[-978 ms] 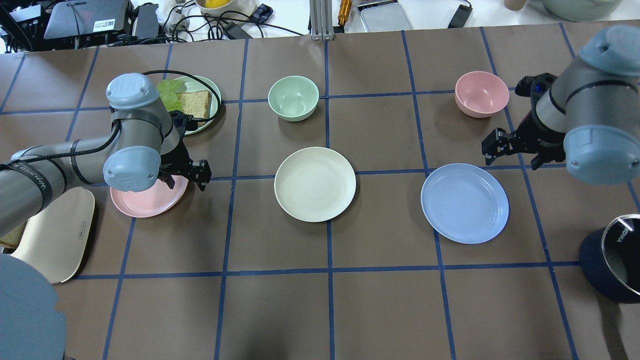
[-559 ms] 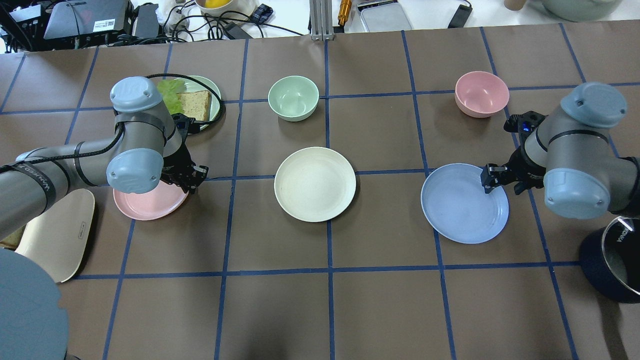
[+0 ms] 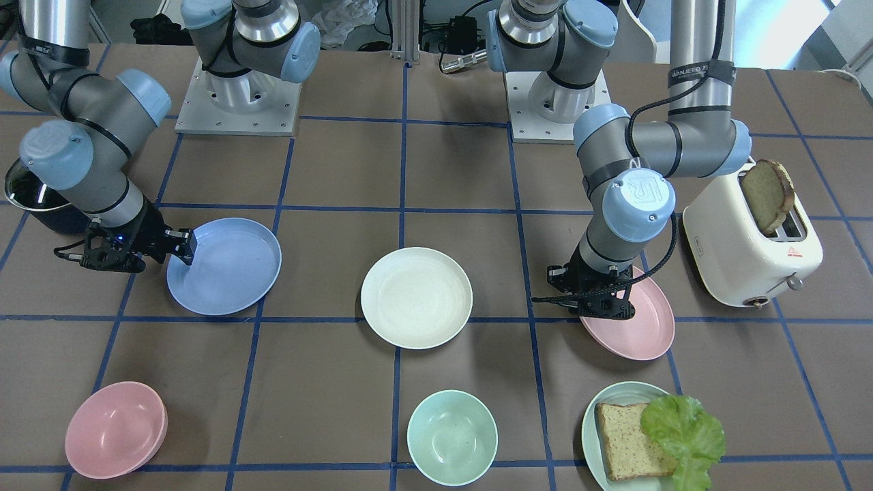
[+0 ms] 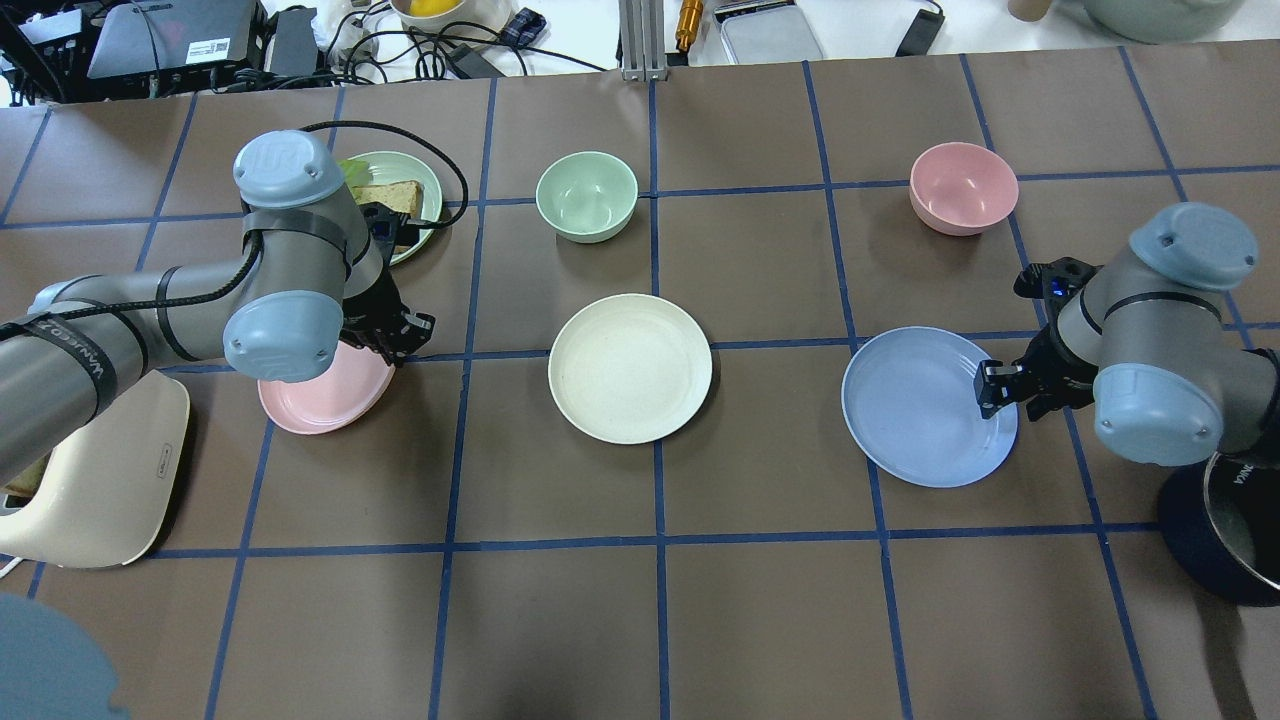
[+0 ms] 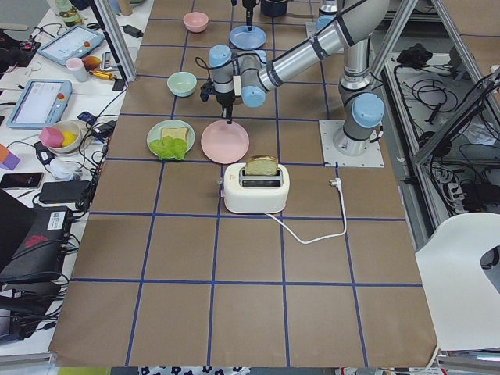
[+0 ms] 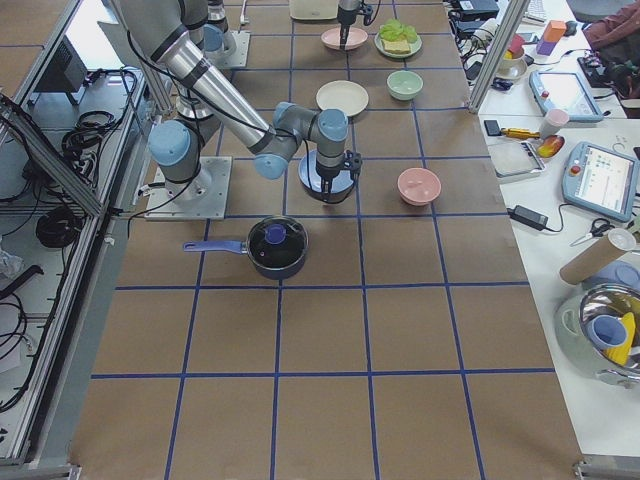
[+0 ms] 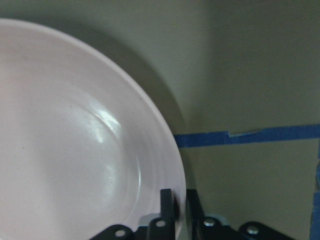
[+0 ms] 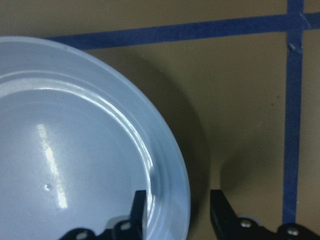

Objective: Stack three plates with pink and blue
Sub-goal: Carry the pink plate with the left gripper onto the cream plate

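I should grab the blue plate by its rim (image 8: 176, 199) with my right gripper next, to stack it onto the pink plate.
The pink plate (image 4: 320, 397) sits at the left, its right edge raised a little off the table. My left gripper (image 4: 400, 345) is shut on that rim; the left wrist view shows the rim (image 7: 165, 150) pinched between the two fingers. The blue plate (image 4: 920, 410) lies flat at the right. My right gripper (image 4: 995, 395) is open and straddles its right rim, one finger (image 8: 138, 207) inside and one outside. The cream-white plate (image 4: 630, 368) lies flat in the middle, apart from both grippers.
A mint bowl (image 4: 587, 195) and a pink bowl (image 4: 963, 187) stand at the far side. A pale green plate with bread and lettuce (image 4: 410, 195) sits behind my left arm. A toaster (image 3: 750, 252) stands at the left edge, a dark pot (image 4: 1230, 520) at the right edge.
My left gripper has closed on the pink plate's rim and moved it a little to the right. My right arm has come down and its open gripper now straddles the blue plate's rim.
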Motion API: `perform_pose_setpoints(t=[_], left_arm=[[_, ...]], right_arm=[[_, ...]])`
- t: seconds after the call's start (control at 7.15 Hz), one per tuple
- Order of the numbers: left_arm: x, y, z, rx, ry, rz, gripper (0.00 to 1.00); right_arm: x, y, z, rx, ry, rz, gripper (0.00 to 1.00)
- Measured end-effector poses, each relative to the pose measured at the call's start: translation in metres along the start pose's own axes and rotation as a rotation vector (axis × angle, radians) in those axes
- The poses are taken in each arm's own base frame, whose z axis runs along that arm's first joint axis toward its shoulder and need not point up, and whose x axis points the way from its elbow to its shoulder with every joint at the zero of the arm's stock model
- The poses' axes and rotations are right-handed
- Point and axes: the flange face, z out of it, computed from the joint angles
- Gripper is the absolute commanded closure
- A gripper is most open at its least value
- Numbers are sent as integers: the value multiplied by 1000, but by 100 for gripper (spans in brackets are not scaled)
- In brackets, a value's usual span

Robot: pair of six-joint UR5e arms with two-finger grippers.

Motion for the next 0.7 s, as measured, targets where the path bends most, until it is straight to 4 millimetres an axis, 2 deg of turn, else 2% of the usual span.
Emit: perform_pose_setpoints(t=[0.14, 0.28, 0.7], left_arm=[[28, -6, -16, 30, -8, 8, 100], [61, -13, -29, 58, -12, 1, 100], [181, -22, -65, 119, 5, -2, 100]], right_arm=[[0, 0, 0, 2, -4, 2, 100], [-1, -1, -1, 6, -13, 2, 100], [-3, -2, -10, 31, -19, 0, 100]])
